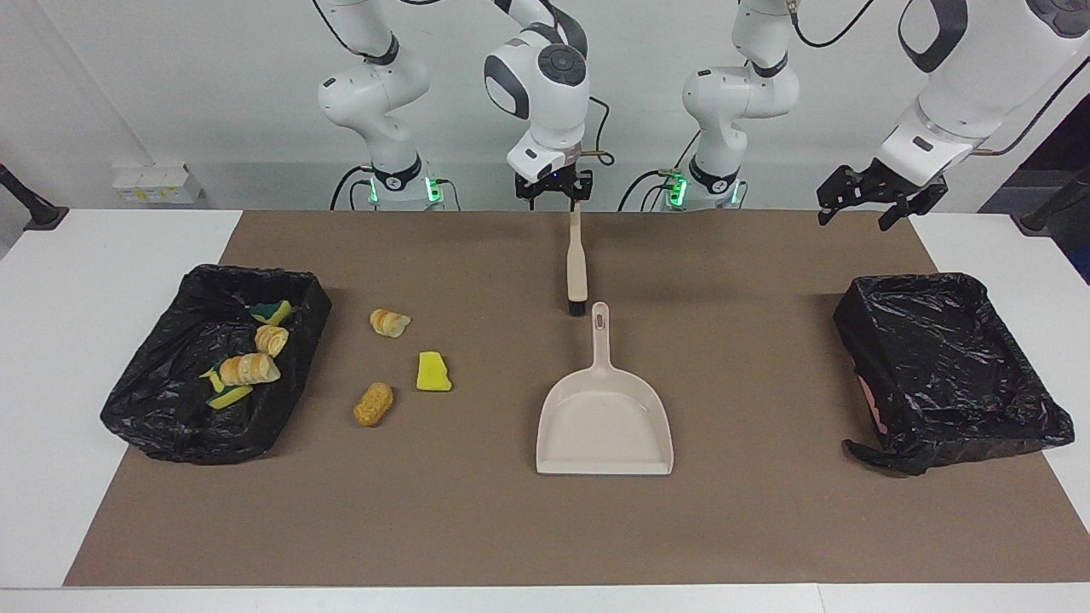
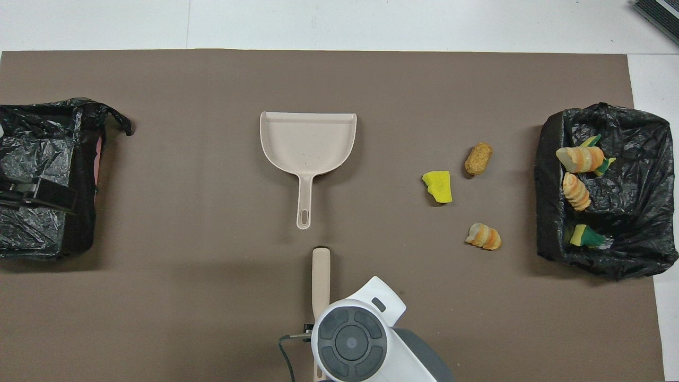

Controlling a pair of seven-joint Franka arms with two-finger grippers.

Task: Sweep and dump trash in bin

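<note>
Next, my left gripper grabs the beige dustpan by its narrow handle, since the broad scoop spreads too wide for the fingers to close around.
Three pieces of trash lie on the brown mat: a striped pastry, a yellow sponge chunk and a corn-cob-like piece. Several more scraps sit in the black-lined bin at the right arm's end. My right gripper is open above the handle end of the beige brush, whose dark bristle end points at the dustpan's handle. The beige dustpan lies flat mid-mat. My left gripper hangs open, holding nothing.
A second black-lined bin stands at the left arm's end with no scraps visible inside; the left gripper waits above it. The loose scraps lie between the dustpan and the bin that holds trash.
</note>
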